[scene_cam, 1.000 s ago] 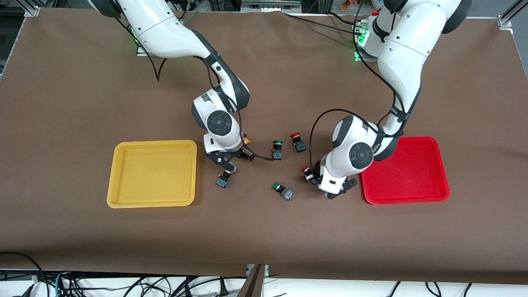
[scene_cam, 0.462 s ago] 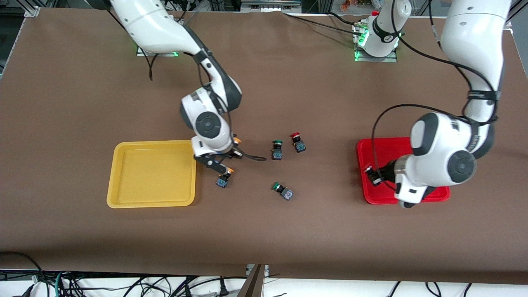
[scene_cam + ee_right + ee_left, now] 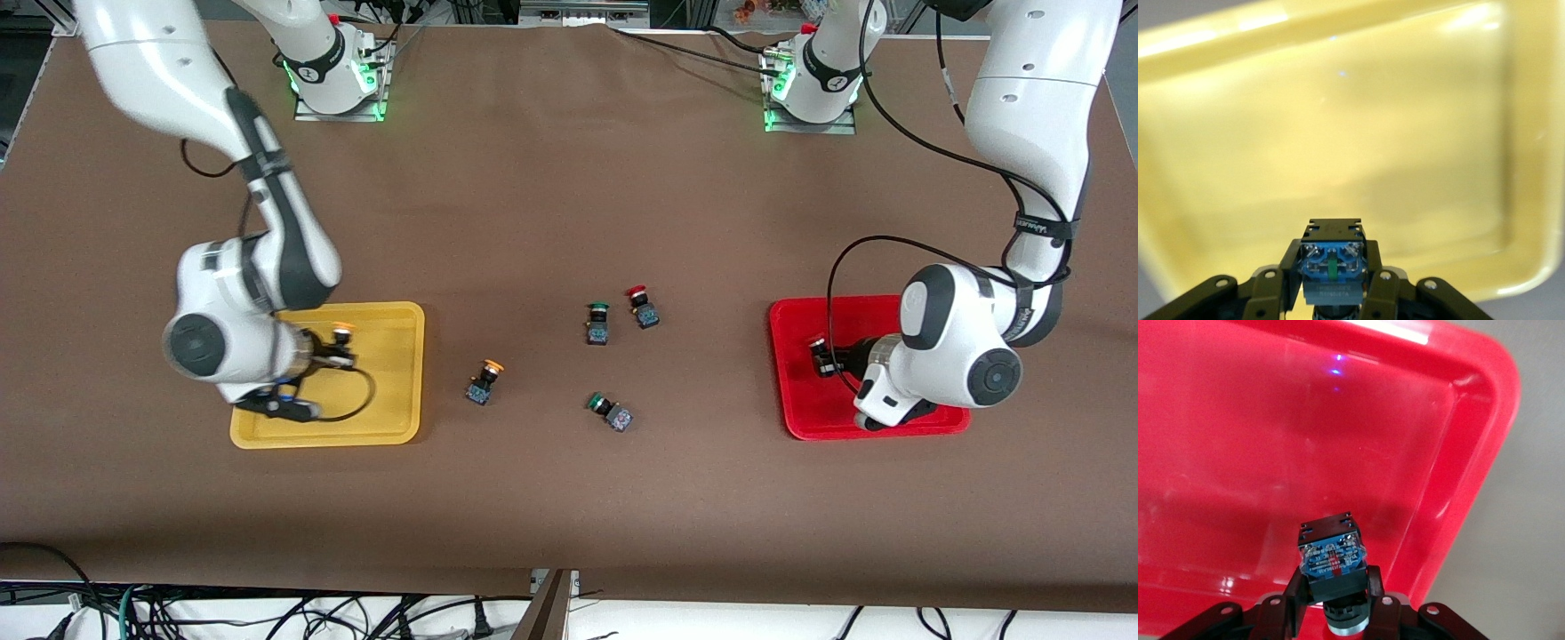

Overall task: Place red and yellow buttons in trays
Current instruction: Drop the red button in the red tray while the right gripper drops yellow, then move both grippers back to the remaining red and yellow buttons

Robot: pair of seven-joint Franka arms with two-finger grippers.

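The yellow button still hangs above the yellow tray's bottom in my right wrist view, so my right gripper should lower it farther in before letting it go.
My right gripper [image 3: 331, 354] is shut on a yellow button [image 3: 341, 332] and holds it over the yellow tray [image 3: 391, 313]. In the right wrist view the button's blue-faced body [image 3: 1331, 261] sits between the fingers above the tray floor [image 3: 1338, 120]. My left gripper [image 3: 827, 359] is shut on a red button [image 3: 819, 348] over the red tray [image 3: 782, 391]. In the left wrist view that button [image 3: 1331, 555] is between the fingers above the red tray [image 3: 1305, 420]. A second yellow button [image 3: 484, 380] and a second red button [image 3: 642, 306] lie on the table between the trays.
Two green-capped switches lie between the trays, one [image 3: 597, 322] beside the loose red button, the other [image 3: 610, 412] nearer the front camera. A brown cloth [image 3: 569, 498] covers the table. Both arm bases stand along the edge farthest from the front camera.
The right arm carried a yellow button from the table's middle to over the yellow tray. The left arm lifted a red button off the table and carried it over the red tray.
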